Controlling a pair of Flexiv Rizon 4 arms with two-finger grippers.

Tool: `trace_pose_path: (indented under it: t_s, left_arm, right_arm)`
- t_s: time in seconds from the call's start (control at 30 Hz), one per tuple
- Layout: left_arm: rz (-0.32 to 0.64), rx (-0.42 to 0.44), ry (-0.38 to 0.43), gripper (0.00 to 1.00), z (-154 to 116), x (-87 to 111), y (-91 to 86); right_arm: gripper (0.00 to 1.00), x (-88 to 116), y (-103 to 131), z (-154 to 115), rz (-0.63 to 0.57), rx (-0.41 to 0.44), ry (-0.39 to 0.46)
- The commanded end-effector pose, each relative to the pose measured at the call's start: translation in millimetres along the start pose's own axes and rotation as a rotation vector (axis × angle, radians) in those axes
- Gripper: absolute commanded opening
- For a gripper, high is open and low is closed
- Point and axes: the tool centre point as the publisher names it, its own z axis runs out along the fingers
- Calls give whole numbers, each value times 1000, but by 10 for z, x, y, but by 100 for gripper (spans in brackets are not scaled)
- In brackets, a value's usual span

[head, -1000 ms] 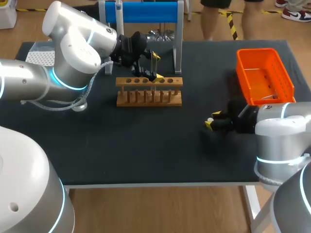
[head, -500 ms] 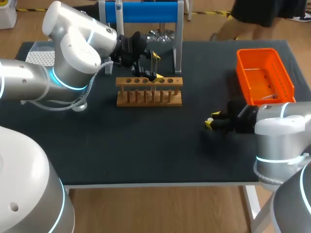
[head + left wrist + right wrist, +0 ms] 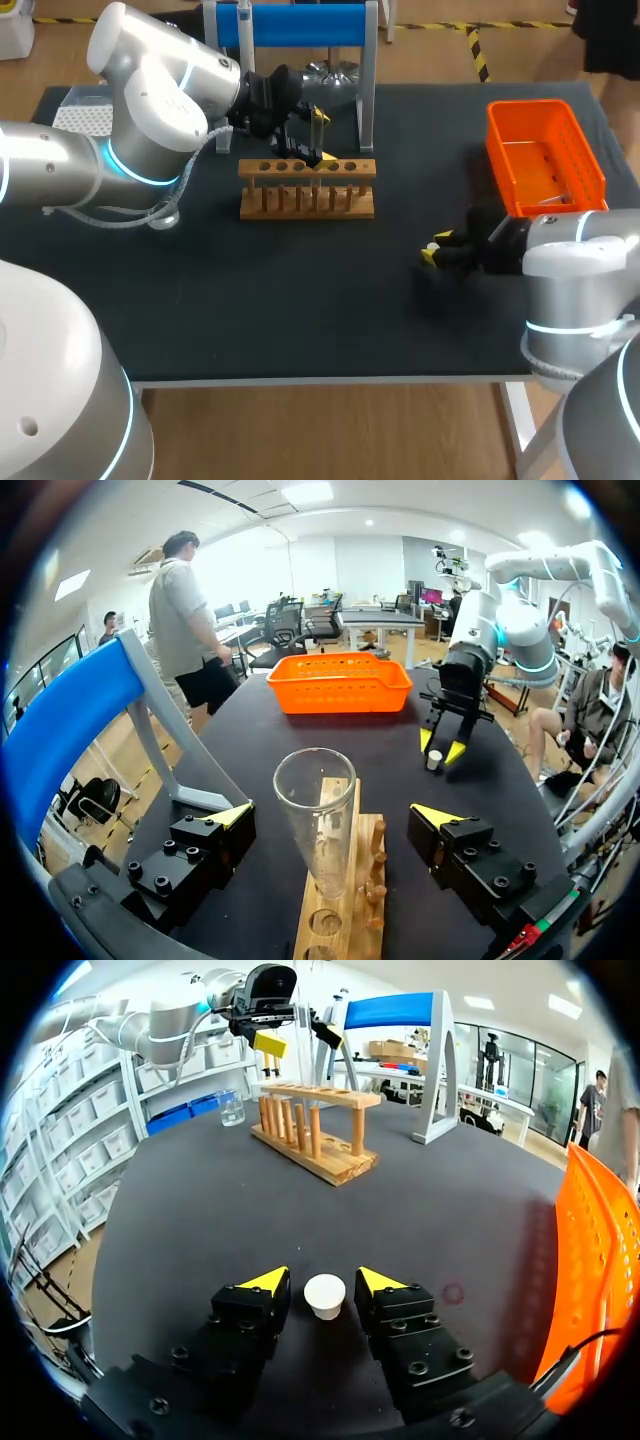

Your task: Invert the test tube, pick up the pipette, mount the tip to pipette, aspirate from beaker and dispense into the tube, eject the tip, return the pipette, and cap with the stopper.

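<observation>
My right gripper grabs the stopper by its wide end (image 3: pixel 433 246) next, since the stopper's narrow end stays free to cap the test tube.
A clear glass test tube (image 3: pixel 318 810) stands mouth up in the wooden rack (image 3: pixel 306 188). My left gripper (image 3: pixel 333 815) is open wide around it; its yellow fingertips (image 3: pixel 232 813) stand clear of the glass on both sides. Over the rack, the left gripper (image 3: pixel 322 136) shows in the head view. A small white stopper (image 3: pixel 325 1296) rests on the dark table between the fingers of my right gripper (image 3: pixel 325 1282), which is open, with a thin gap on each side. The right gripper (image 3: pixel 436 247) is low, right of the rack. The pipette (image 3: pixel 244 22) hangs on the blue stand.
An orange basket (image 3: pixel 547 155) sits at the right rear, close behind my right arm. The blue stand (image 3: pixel 300 25) rises behind the rack. A glass beaker (image 3: pixel 230 1108) stands beyond the rack near my left arm. A white tip box (image 3: pixel 82 116) is at the far left.
</observation>
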Motion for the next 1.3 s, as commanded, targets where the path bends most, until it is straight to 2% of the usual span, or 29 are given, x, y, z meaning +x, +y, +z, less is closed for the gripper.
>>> trace_pose_path:
  t_s: [0.03,0.33,0.4,0.47,0.57,0.63,0.67,0.93,1.1,1.3]
  left_arm:
    - [-1,-4,5,100,-1,-13,-7]
    - [-1,-4,5,100,-1,-13,-7]
    - [-1,-4,5,100,-1,-13,-7]
    - [-1,-4,5,100,-1,-13,-7]
    - [-1,-4,5,100,-1,-13,-7]
    - [-1,-4,5,100,-1,-13,-7]
    - [-1,-4,5,100,-1,-13,-7]
    - [-1,-4,5,100,-1,-13,-7]
    - [-1,-4,5,100,-1,-13,-7]
    - [-1,-4,5,100,-1,-13,-7]
  right_arm:
    - [41,3,-3,4,1,3,-2]
    - [36,-6,-9,9,1,3,-1]
    - [31,-6,-8,9,0,3,0]
    - [20,-7,-7,10,1,3,1]
    - [16,-7,-6,12,1,5,1]
    - [1,-10,-12,19,3,8,0]
    - [0,-11,-14,21,4,10,0]
    - [0,-23,65,-3,-1,3,15]
    - [0,-37,309,-84,-28,-27,77]
    - [0,-61,726,-178,-90,-33,169]
